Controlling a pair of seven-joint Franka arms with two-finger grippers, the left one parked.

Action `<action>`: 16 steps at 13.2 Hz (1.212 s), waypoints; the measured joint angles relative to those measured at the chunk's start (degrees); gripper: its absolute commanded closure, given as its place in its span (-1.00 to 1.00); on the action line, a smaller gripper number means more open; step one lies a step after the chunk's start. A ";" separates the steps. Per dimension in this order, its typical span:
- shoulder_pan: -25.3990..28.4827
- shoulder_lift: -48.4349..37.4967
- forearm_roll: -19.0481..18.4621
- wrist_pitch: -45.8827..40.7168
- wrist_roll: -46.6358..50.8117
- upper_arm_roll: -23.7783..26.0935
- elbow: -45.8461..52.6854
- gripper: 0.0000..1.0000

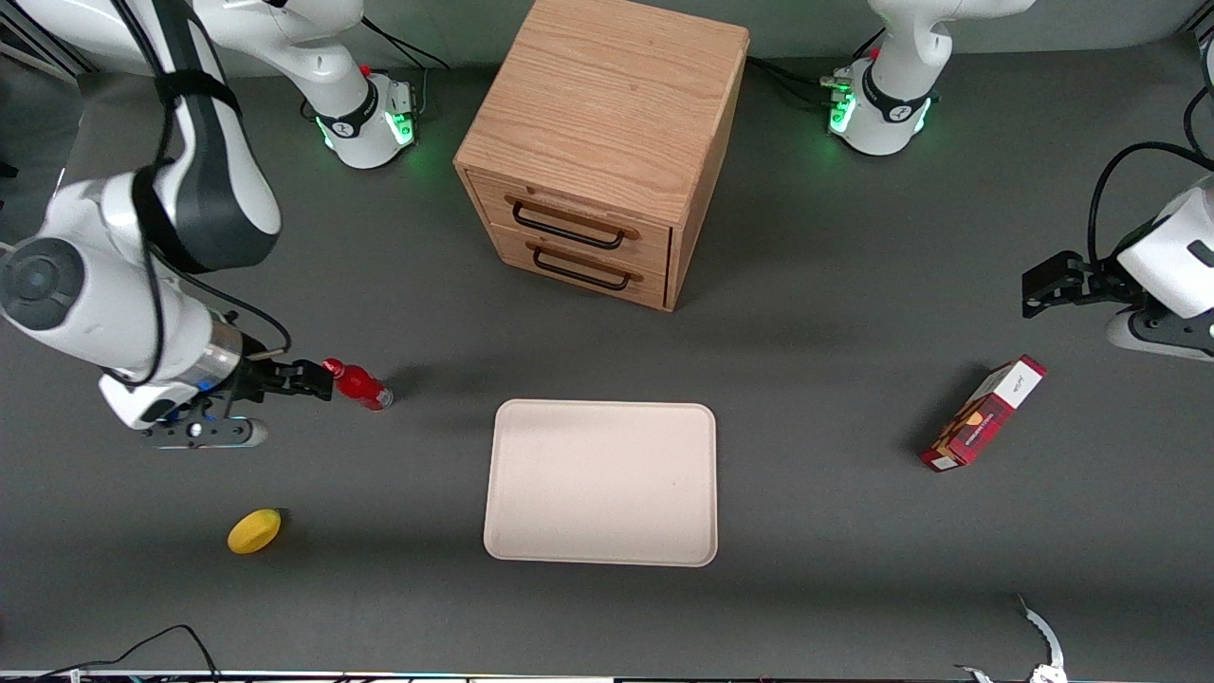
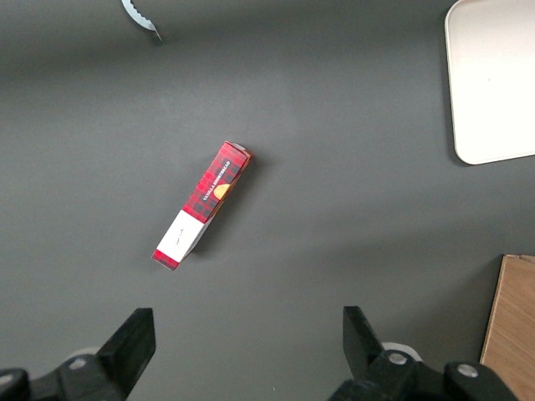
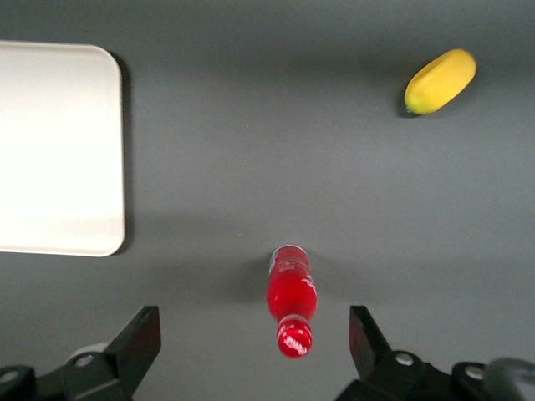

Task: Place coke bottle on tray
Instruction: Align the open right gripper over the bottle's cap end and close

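Observation:
My right gripper grabs the coke bottle by its red cap (image 1: 333, 368) next, to set the bottle on the tray (image 1: 601, 484).
The coke bottle (image 1: 358, 383), small and red with a red cap and clear base, stands upright on the grey table, beside the cream-beige tray (image 1: 601, 484) toward the working arm's end. Its cap points at my right gripper (image 1: 318, 378), which is open and empty just at the cap end. In the right wrist view the bottle (image 3: 292, 301) shows between the spread fingers of the gripper (image 3: 254, 322), closer to one finger, not touched. The tray (image 3: 50, 150) has nothing on it.
A wooden two-drawer cabinet (image 1: 607, 142) stands farther from the front camera than the tray. A yellow lemon (image 1: 254, 530) lies nearer the camera than the bottle, also in the right wrist view (image 3: 440, 80). A red carton (image 1: 984, 414) lies toward the parked arm's end.

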 measured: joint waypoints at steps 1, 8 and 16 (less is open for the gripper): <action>0.00 -0.01 -0.20 1.56 -0.04 0.13 -2.16 -1.00; -0.68 -2.91 -0.36 7.43 -5.12 0.19 -13.07 -1.00; -1.39 -6.37 -1.44 17.27 -7.60 0.16 -23.76 -0.81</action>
